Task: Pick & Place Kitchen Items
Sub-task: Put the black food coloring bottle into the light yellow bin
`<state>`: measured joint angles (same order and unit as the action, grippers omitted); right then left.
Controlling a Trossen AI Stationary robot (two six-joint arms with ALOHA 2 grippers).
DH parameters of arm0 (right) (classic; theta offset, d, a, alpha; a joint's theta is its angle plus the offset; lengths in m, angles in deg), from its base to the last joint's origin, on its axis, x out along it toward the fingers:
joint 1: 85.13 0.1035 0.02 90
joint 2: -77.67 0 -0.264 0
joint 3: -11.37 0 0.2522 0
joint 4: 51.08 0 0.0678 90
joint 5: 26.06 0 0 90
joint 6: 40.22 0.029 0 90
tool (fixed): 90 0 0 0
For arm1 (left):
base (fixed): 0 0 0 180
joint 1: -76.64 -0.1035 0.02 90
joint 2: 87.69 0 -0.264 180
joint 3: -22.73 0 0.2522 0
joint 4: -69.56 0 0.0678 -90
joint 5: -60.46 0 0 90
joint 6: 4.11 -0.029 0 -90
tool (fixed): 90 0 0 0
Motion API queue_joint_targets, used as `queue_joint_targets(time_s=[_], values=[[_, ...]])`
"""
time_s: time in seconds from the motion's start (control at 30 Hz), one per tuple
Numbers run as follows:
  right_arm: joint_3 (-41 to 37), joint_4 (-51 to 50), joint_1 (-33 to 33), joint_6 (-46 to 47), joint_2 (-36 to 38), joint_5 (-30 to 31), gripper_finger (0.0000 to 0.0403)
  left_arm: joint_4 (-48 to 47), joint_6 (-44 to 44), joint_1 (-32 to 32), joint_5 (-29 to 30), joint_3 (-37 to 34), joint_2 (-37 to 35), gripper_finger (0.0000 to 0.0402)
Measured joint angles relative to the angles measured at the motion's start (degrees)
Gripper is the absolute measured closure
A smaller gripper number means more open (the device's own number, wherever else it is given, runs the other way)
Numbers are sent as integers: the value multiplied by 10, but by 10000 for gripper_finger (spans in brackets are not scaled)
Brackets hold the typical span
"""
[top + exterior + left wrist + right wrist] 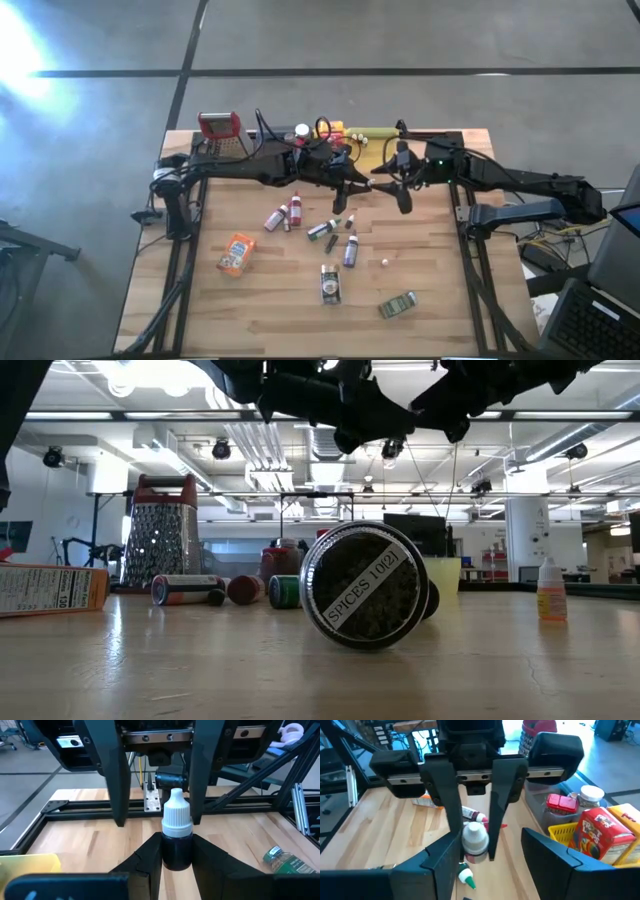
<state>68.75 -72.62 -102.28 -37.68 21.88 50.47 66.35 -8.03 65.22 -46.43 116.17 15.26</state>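
Next, my right gripper grips the small dark bottle by its white cap [371, 182] to put it into the tray [376, 150].
A small dark bottle with a white cap [176, 837] hangs high over the far middle of the table, with my left gripper [176, 865] shut on it. My right gripper [487, 862] faces it from the table's right, open, one finger on either side of the bottle's cap [475, 836]; I cannot tell whether a finger touches it. In the high view the two grippers [350, 180] [390, 185] meet tip to tip. Several other kitchen items lie on the table: an orange packet [236, 253], red-capped bottles [278, 215], a tin [330, 283] and a green jar [398, 305]. My left gripper pinches the bottle's dark body [175, 855] between its two fingers, below the cap. The fingers come nearly level from the table's left and lie along the bottle. Its capped end sticks out past the fingertips toward my right gripper. The bottle is lifted clear of the table.
A red-topped grater [220, 128] stands at the far left corner. Along the far edge sit a grey tray [540, 807] with jars and a yellow basket [560, 832] with a red box. A round spice jar [365, 585] lies on its side in the low view.
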Motion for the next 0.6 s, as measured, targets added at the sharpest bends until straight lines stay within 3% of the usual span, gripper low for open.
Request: queue_joint_targets(time_s=[0.6], values=[[0,10,7,-3,-13,-3,321,0,-6,0,4,-1,0,305]])
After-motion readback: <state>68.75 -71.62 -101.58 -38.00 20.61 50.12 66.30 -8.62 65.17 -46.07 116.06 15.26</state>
